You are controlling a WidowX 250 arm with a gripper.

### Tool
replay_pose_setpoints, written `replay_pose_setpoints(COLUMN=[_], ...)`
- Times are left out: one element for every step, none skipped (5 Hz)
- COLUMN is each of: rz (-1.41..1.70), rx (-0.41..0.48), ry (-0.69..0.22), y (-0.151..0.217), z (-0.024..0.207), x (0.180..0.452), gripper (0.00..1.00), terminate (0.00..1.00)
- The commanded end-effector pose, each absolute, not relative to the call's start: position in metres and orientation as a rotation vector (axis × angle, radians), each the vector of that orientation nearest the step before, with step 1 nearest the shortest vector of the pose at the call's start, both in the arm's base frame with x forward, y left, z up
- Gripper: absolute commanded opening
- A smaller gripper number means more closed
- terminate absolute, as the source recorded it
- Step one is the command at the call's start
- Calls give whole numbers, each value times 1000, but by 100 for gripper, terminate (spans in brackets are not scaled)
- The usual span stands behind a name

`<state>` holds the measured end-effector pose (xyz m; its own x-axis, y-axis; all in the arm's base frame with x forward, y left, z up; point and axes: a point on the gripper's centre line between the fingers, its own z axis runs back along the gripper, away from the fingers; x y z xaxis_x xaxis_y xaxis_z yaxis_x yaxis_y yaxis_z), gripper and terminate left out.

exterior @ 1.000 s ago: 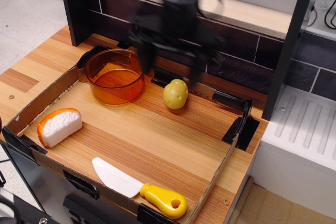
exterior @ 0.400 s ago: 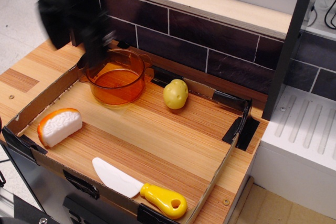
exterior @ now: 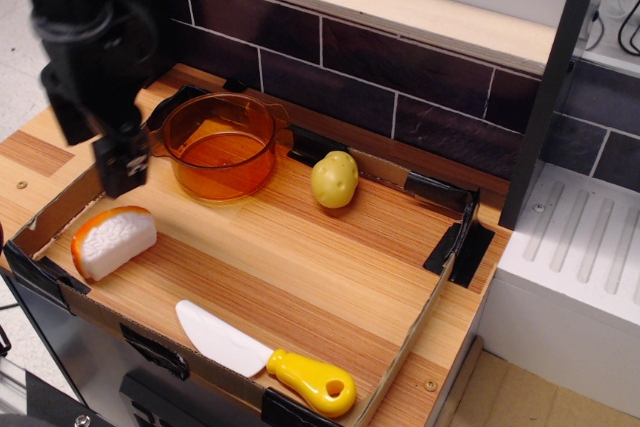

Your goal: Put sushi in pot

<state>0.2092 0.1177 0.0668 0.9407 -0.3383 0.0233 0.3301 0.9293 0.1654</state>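
Observation:
The gripper grabs the sushi by its white rice body (exterior: 122,246) next, to put it in the pot (exterior: 220,145).
The sushi (exterior: 112,240), a white wedge with an orange band along its back, lies at the front left of the wooden tray floor. The orange see-through pot (exterior: 220,145) stands at the back left, with a see-through orange handle toward the left wall. My black gripper (exterior: 95,142) hangs over the tray's left edge, above and just behind the sushi and left of the pot. Its two fingers (exterior: 121,162) stand apart with nothing between them. The arm covers part of the left wall.
A yellow-green potato (exterior: 334,179) sits right of the pot. A toy knife (exterior: 262,356) with a white blade and yellow handle lies along the front edge. Low cardboard walls (exterior: 430,302) ring the tray. A dark tiled wall and shelf rise behind it.
The arm swept from above the pot and potato to the left and then came forward and down, to above the sushi. The objects have not moved.

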Motion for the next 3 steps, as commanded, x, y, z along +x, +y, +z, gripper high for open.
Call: replay_pose_setpoints(rz=[-367,-366,-372], rx=[190,173,161], ry=[8,-5,-32], y=[124,121,119], z=[35,29,26], x=[219,220,217], gripper=[100,100,100], terminate=[0,0,0])
